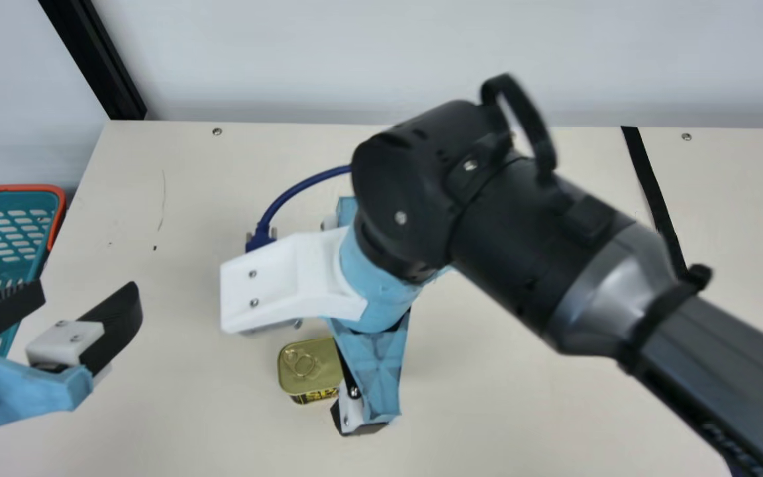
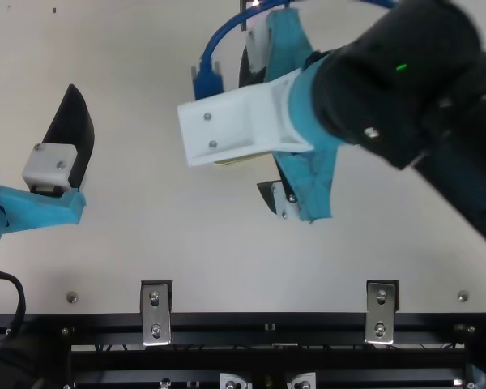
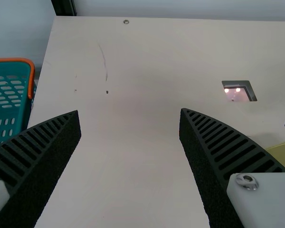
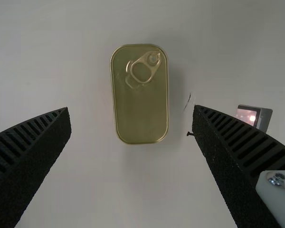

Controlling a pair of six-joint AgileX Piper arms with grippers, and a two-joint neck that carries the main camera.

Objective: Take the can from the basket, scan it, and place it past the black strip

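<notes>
My right gripper will next grab the can (image 1: 308, 366) across its long sides, because the can has rounded corners and two straight sides that face each other.
The gold, rounded-rectangular can (image 1: 308, 366) lies flat on the table, its ring-pull lid up, beside the lower finger of my right arm. In the top view my right gripper (image 2: 257, 134) hangs over it, fingers apart. The right wrist view has the can (image 4: 140, 104) ahead of and between the open fingers of that gripper (image 4: 131, 110), touching neither. My left gripper (image 1: 87, 291) is open and empty near the basket (image 1: 57, 215); the left wrist view shows bare table between the fingers of this gripper (image 3: 130, 113). The black strip (image 1: 650, 185) crosses the table at the right.
A square window with pinkish light (image 3: 237, 93) is set in the table, near the can; the right wrist view shows this window (image 4: 249, 115) too. A blue cable (image 1: 299, 189) loops off my right wrist. A pale wall (image 1: 289, 59) stands behind the table.
</notes>
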